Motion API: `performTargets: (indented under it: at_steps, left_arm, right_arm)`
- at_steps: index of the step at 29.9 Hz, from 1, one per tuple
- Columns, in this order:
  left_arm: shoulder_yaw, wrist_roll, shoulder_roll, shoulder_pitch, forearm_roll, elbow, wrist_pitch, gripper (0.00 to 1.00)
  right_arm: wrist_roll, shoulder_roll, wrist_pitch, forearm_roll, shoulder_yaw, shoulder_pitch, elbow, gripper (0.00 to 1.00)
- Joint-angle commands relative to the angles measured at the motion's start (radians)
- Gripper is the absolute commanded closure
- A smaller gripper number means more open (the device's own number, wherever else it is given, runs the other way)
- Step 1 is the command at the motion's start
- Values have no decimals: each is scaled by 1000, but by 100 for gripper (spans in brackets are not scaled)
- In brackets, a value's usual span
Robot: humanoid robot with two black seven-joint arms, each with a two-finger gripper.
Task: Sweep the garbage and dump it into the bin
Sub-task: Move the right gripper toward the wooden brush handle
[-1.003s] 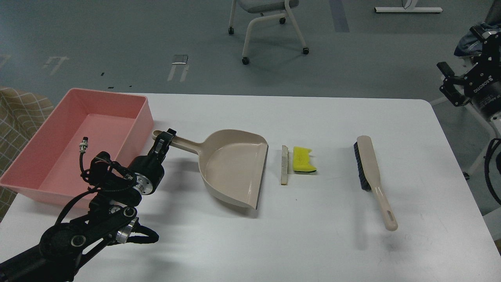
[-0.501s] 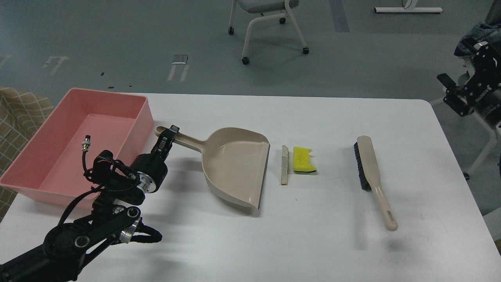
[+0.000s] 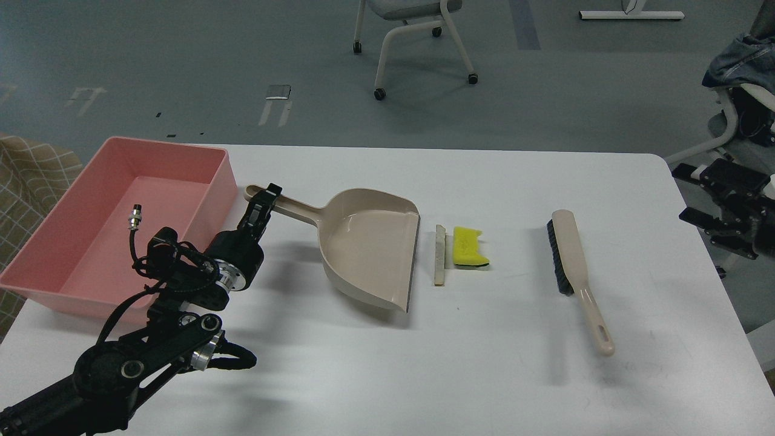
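The brush's black bristles need to be free to sweep the garbage, so the robot's right gripper should next grab the beige brush by its handle (image 3: pixel 596 320).
The garbage lies mid-table: a yellow sponge piece (image 3: pixel 469 247) and, just off its left side, a thin pale strip (image 3: pixel 440 255). The beige dustpan (image 3: pixel 369 248) rests just left of the strip, its open lip facing it with a small gap. My left gripper (image 3: pixel 266 200) is shut on the dustpan's handle (image 3: pixel 293 208). The pink bin (image 3: pixel 213 181) stands at the far left of the table and looks empty. My right gripper (image 3: pixel 690 195) hovers off the table's right edge, its two fingers apart, holding nothing.
A beige brush with black bristles (image 3: pixel 575 272) lies on the right part of the white table (image 3: pixel 484 363), handle toward me. A wheeled chair (image 3: pixel 412 36) stands on the floor behind. A checkered cloth (image 3: pixel 30 175) sits left of the bin.
My left gripper has pushed the dustpan to the right, closer to the strip. My right arm has dropped lower at the right edge of the view.
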Motion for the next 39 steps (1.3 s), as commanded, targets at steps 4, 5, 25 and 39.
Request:
performTargets:
  at_steps: [4,5,25,39]
  left_arm:
    - [-26,-56,-23,5,-1,38,0,100]
    - [-26,-64,-26,5,-1,39,0,100]
    - [-15,-276,-98,17,-1,185,0,100]
    - [-3,-290,-99,14,3,210,0,100]
  right_arm:
    - [-8,-9,0,-31,-25,-5,42,0]
    - [-8,-9,0,-31,-25,-5,44,0]
    - [-15,-1,0,-33,-77,-18,111,0]
    - [-86,0,0,-131,-82,-51,137,0]
